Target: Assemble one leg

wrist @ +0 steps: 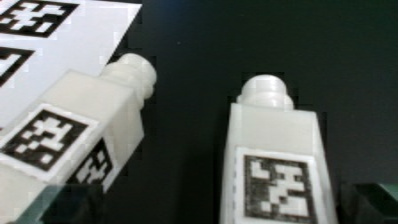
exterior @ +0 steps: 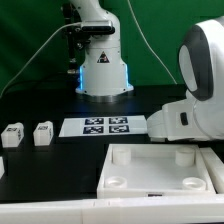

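My gripper's fingers reach down beside the sides of the tagged white leg, so my gripper closes next. Closing now would catch that leg.
In the wrist view two white legs lie side by side on the black table, each with a rounded peg end and a black-and-white tag. One leg [wrist: 276,165] lies between my gripper's [wrist: 222,214] dim fingertips [wrist: 375,203], which stand wide apart and hold nothing. The other leg [wrist: 75,125] lies beside it, next to the marker board [wrist: 63,25]. In the exterior view the gripper is hidden behind the arm's white body [exterior: 196,95]. Two more legs [exterior: 12,134] [exterior: 42,133] stand at the exterior view's left.
The marker board [exterior: 108,126] lies mid-table. A large white square tray-like piece [exterior: 130,160] with round corner sockets lies at the front. The robot base [exterior: 103,70] stands at the back.
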Robot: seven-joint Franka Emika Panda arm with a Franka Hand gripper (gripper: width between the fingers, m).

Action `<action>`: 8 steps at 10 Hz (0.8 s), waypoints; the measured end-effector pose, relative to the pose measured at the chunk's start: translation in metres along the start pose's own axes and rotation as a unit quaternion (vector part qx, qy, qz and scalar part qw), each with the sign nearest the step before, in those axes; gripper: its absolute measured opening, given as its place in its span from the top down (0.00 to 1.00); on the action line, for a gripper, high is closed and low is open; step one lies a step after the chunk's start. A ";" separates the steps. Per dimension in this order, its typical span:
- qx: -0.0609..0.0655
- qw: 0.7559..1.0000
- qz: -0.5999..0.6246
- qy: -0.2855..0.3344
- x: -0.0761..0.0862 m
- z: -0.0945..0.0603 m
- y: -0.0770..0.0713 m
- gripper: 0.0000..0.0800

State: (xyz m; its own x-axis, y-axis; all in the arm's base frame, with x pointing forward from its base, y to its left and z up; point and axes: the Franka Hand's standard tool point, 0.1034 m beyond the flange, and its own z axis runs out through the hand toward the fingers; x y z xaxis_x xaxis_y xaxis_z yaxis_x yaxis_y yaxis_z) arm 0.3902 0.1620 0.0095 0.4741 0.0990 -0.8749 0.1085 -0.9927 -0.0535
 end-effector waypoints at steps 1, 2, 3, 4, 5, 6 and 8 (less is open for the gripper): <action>-0.001 1.000 0.003 0.000 0.000 0.003 -0.001 0.19; -0.003 1.000 0.003 -0.001 0.000 0.003 -0.003 0.19; -0.002 1.000 0.003 0.000 0.000 0.003 -0.002 0.20; -0.002 1.000 0.003 -0.001 0.000 0.003 -0.002 0.20; -0.002 1.000 0.003 -0.001 0.000 0.003 -0.002 0.42; -0.002 1.000 0.003 -0.001 0.000 0.003 -0.002 0.64; -0.002 1.000 0.003 -0.001 0.000 0.003 -0.002 0.64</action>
State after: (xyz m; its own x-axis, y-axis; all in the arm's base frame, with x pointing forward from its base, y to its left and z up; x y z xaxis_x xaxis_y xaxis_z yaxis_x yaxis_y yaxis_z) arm 0.3872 0.1638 0.0078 0.4737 0.0925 -0.8758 0.1093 -0.9930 -0.0458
